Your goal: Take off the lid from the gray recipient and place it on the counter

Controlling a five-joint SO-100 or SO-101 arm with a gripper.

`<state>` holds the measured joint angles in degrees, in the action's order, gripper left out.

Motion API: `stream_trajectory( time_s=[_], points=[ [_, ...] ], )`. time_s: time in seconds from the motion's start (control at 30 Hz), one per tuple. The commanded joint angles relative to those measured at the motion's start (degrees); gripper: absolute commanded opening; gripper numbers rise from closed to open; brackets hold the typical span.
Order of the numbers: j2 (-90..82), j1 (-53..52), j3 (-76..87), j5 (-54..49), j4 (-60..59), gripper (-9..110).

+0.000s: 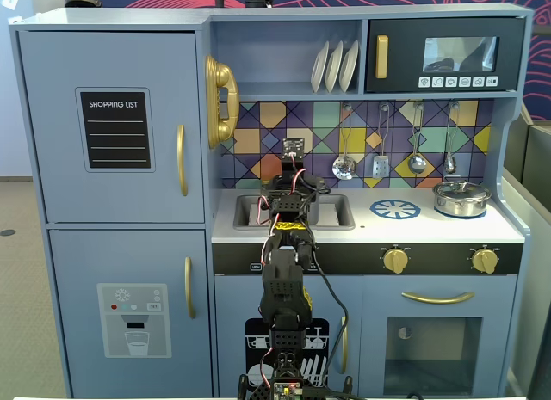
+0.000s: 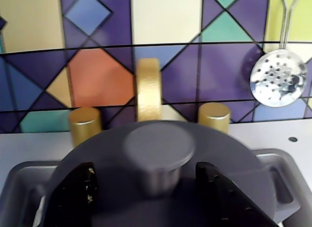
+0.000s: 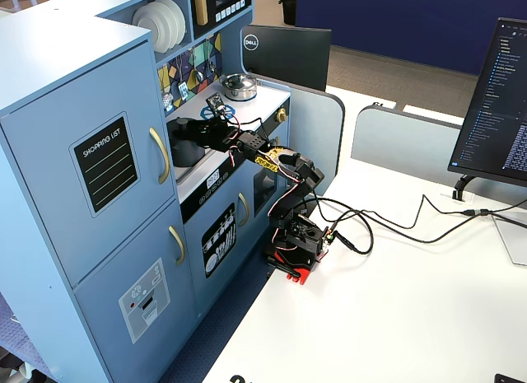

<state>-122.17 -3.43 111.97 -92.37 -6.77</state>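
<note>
The robot's gripper next needs to take the lid off the gray recipient and place it on the counter, so it should grab the lid by its round knob (image 2: 158,148).
The dark-gray lid (image 2: 122,154) with its round central knob (image 2: 158,148) fills the lower wrist view. It lies on the gray recipient (image 3: 186,151), which stands in the recessed sink (image 1: 331,212) of the white counter (image 1: 448,230). My gripper (image 2: 146,167) is open just above the lid, with one black finger (image 2: 78,190) to the left of the knob and the other to its right. Neither finger touches the knob. In a fixed view the arm (image 1: 284,280) hides most of the pot.
A gold faucet (image 2: 148,90) and two gold taps stand right behind the pot. A shiny silver pot (image 1: 461,198) sits at the counter's right end, beside the blue burner print (image 1: 395,210). Utensils hang on the tiled back wall (image 1: 344,166).
</note>
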Motion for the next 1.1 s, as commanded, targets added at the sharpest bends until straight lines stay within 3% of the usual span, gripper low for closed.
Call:
stream_trajectory(
  time_s=[0.0,0.17,0.27,0.77,1.07],
  points=[
    [1.49,-0.35,-5.63,0.88,2.37,16],
    [4.04,-0.18,-7.56,1.41,3.25,11],
    [4.66,0.62,-8.09,1.14,3.16,0],
    [-0.70,-1.49,-11.43,1.05,5.80,0],
    [-4.22,-15.12,-11.07,2.29,4.75,0]
  ],
)
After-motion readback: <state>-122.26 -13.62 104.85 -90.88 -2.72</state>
